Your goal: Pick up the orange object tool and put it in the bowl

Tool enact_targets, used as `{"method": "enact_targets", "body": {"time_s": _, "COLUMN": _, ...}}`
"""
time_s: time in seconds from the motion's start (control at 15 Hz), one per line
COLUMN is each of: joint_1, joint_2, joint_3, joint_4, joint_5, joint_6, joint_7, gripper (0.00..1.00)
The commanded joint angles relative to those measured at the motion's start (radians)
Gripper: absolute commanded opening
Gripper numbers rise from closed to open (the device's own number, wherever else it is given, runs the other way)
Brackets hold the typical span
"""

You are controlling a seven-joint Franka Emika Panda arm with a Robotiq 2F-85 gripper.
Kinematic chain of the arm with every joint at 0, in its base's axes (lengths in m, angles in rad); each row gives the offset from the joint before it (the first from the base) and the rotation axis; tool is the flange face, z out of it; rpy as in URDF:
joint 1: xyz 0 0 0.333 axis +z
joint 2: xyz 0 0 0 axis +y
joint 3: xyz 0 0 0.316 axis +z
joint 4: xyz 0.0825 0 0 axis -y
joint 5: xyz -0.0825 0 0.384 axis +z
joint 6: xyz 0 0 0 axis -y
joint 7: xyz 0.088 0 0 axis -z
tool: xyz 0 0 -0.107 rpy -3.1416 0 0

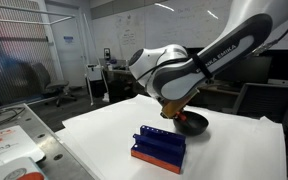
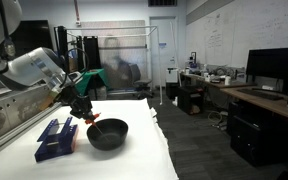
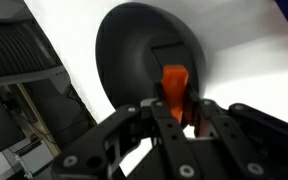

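Observation:
My gripper should release the slim orange tool now, because the tool's loose end points inside the bowl's rim and the tool would end in the glossy black bowl [image 2: 108, 133].
My gripper [image 3: 181, 112] is shut on the slim orange tool [image 3: 174, 88], which sticks out from between the fingers. It hangs just above the glossy black bowl [image 3: 134, 50], over the bowl's near rim. In an exterior view the gripper [image 2: 88, 116] holds the orange tool [image 2: 90, 119] at the left rim of the bowl [image 2: 108, 133]. In an exterior view the gripper [image 1: 171, 112] hovers by the bowl [image 1: 192, 124], and the tool is clearly visible there.
A blue rack with an orange base [image 1: 159, 146] stands on the white table [image 1: 234, 150] close beside the bowl; it also shows in an exterior view [image 2: 57, 138]. The table's edges drop off to lab floor, desks and monitors.

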Motion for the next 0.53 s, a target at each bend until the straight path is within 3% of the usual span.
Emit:
{"method": "enact_targets", "body": {"time_s": 0.0, "joint_1": 0.004, "joint_2": 0.037, "joint_3": -0.013, "joint_4": 0.047, "joint_5": -0.010, "joint_6": -0.005, "joint_7": 0.029, "gripper": 0.47}}
{"method": "enact_targets", "body": {"time_s": 0.07, "joint_1": 0.002, "joint_2": 0.039, "joint_3": -0.013, "joint_4": 0.050, "joint_5": -0.006, "joint_6": -0.004, "joint_7": 0.031, "gripper": 0.47}}
{"method": "enact_targets", "body": {"time_s": 0.47, "joint_1": -0.020, "joint_2": 0.044, "joint_3": -0.004, "joint_4": 0.047, "joint_5": 0.038, "joint_6": 0.017, "joint_7": 0.013, "gripper": 0.92}}
